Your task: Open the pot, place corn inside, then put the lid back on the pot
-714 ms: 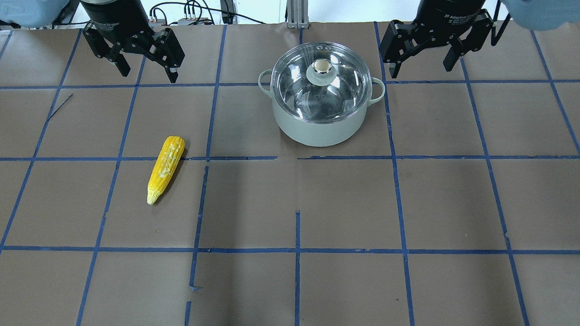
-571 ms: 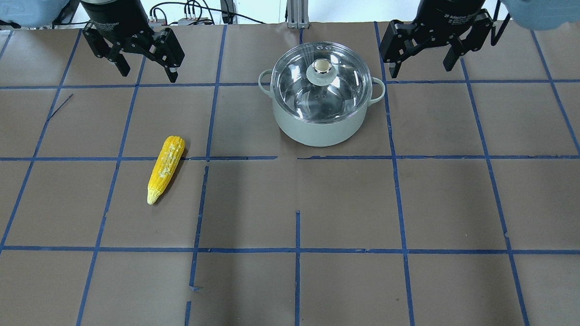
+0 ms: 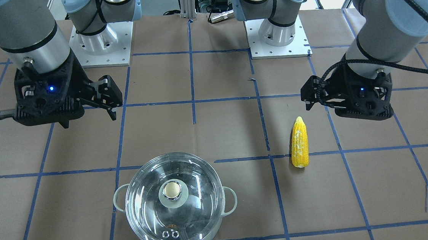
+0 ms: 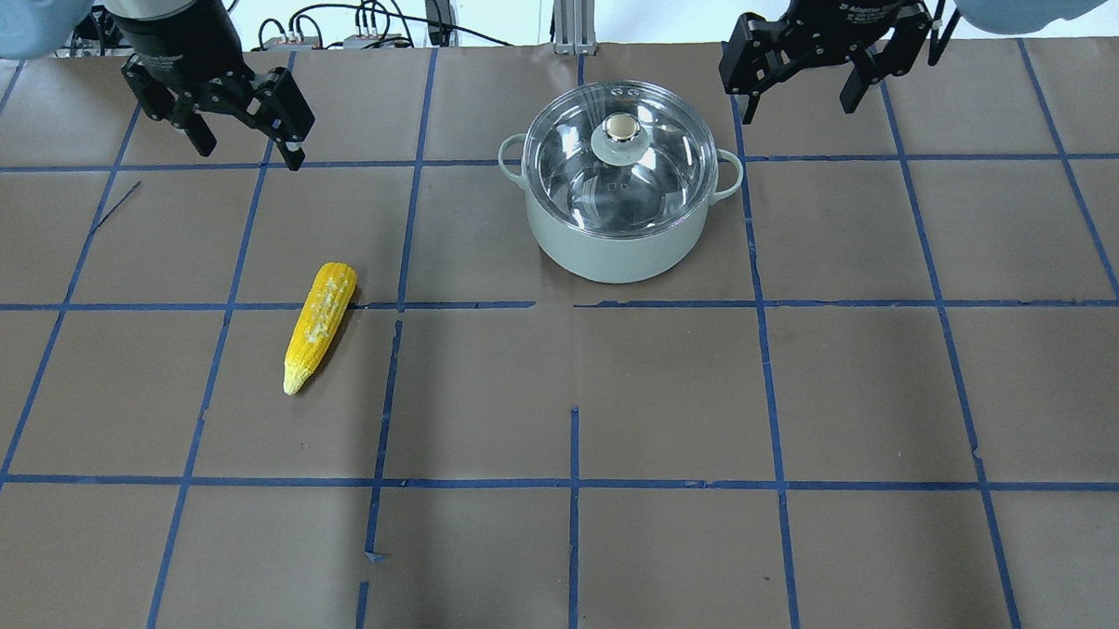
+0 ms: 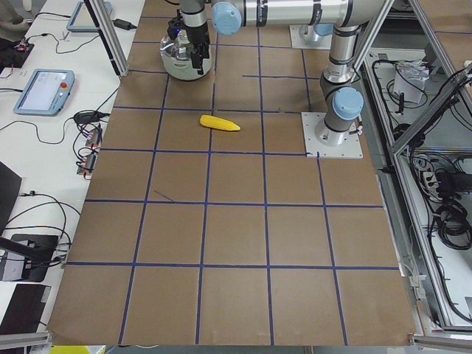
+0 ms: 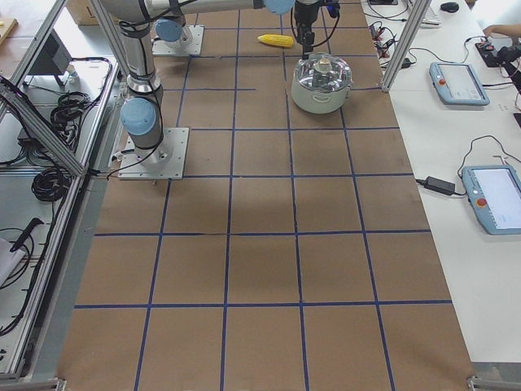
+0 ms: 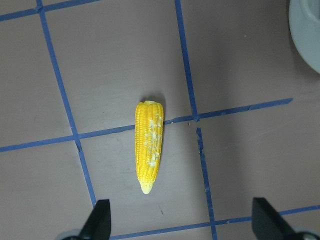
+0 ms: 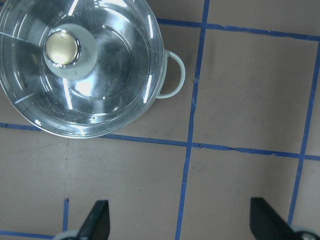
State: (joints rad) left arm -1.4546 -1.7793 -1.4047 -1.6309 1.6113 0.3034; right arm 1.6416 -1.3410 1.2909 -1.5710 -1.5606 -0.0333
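The glass lid spreads wide and smooth, so the robot's right gripper will next pick it up by its narrow cream knob [image 3: 172,190] to open the pot.
The pot [image 4: 617,253] stands at the back centre with the glass lid [image 4: 662,178] on it, its cream knob [image 4: 622,130] at the centre. The corn [image 4: 319,327] lies flat on the table to the pot's front left, pointed end toward the front. My left gripper [image 4: 249,150] is open and empty, hovering behind and left of the corn. My right gripper [image 4: 798,104] is open and empty, hovering behind and right of the pot. The left wrist view shows the corn [image 7: 149,150] below the open fingers. The right wrist view shows the lid [image 8: 115,65] and a pot handle [image 8: 175,75].
Brown paper with a blue tape grid covers the table [image 4: 575,399]. Both arm bases [image 3: 276,35] stand on it at the robot's side. Cables [image 4: 384,20] lie beyond the far edge. Tablets [image 6: 456,81] lie on a side bench.
My left gripper has moved left and slightly toward the near edge. My right gripper has shifted a little toward the far edge. Both stay open. Corn, pot and lid have not moved.
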